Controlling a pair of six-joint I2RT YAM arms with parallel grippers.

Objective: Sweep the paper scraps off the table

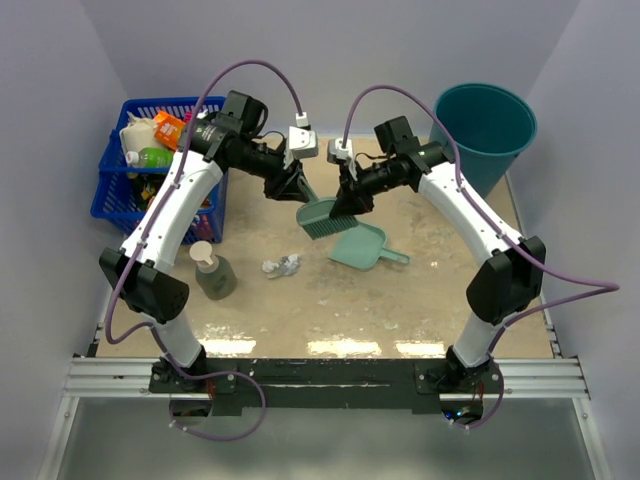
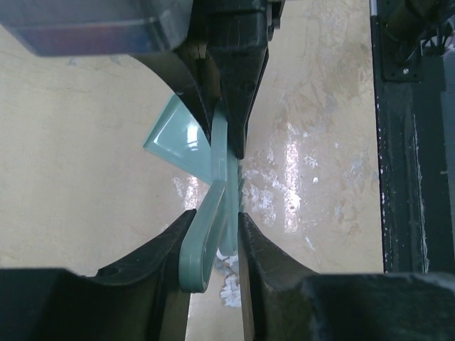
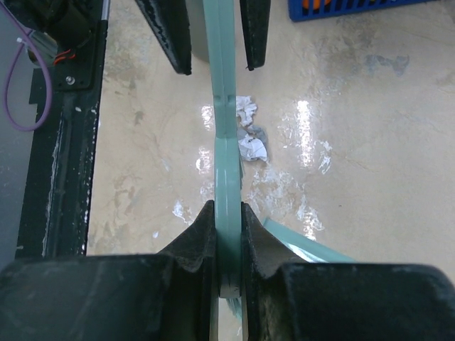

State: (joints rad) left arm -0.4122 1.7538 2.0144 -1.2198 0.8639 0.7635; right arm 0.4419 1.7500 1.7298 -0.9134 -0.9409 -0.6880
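My left gripper is ready to close on the hand brush: its two spread fingers are on either side of the brush handle's end (image 2: 195, 264), which sits back past both of them.
My right gripper holds the teal hand brush (image 1: 320, 220) in the air above the middle of the table (image 1: 300, 310). My right gripper (image 1: 347, 200) is shut on its head (image 3: 229, 170), fingers tight on both flat sides (image 3: 229, 209). My left gripper (image 1: 297, 190) is still open round the end of the handle (image 2: 202, 249), which sits tilted between its fingers (image 2: 214, 220). The paper scraps (image 1: 282, 266), white and grey-blue, lie in a small clump below the brush (image 3: 249, 138) (image 2: 229, 284). The teal dustpan (image 1: 362, 246) lies flat on the table to the right of them.
A blue basket (image 1: 105, 195) full of items stands at the far left. A teal bucket (image 1: 520, 120) stands at the far right corner. A grey-green pump bottle (image 1: 213, 272) stands left of the scraps. The black rail (image 1: 320, 370) runs along the front edge.
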